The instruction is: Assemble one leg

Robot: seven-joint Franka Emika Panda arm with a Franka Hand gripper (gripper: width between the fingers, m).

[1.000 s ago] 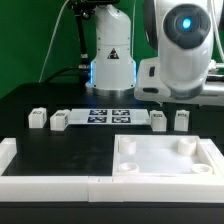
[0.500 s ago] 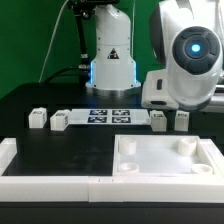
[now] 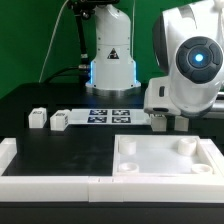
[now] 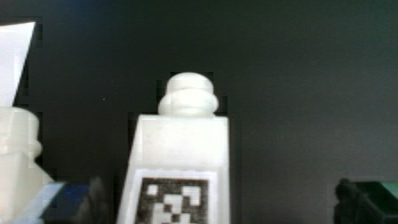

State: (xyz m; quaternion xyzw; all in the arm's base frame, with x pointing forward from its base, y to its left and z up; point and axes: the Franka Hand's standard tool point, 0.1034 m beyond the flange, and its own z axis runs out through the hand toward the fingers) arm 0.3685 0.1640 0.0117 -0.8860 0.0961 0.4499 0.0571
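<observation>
The tagged leg (image 4: 176,175) sits low between my open fingers, beside both, so my gripper closes on the leg next.
Several small white legs stand on the black table. Two are at the exterior view's left (image 3: 37,118) (image 3: 60,119), and two at its right (image 3: 158,122) (image 3: 181,121), just behind the white tabletop (image 3: 166,168). My hand (image 3: 172,100) hangs low right over the right pair. In the wrist view one leg (image 4: 180,150) with a square tag and a rounded knob on its end sits between my fingers. It is closer to one dark fingertip (image 4: 75,200) than to the other (image 4: 365,196), and neither touches it. My gripper (image 4: 217,202) is open. A second leg (image 4: 15,150) shows at the picture's edge.
The marker board (image 3: 110,116) lies between the two pairs of legs, in front of the robot base (image 3: 110,60). White L-shaped border walls (image 3: 40,182) run along the front at the exterior view's left. The tabletop has round corner sockets (image 3: 184,148).
The arm has swung toward the exterior view's right and come down. Its hand now covers the tops of the two right legs. No part has moved.
</observation>
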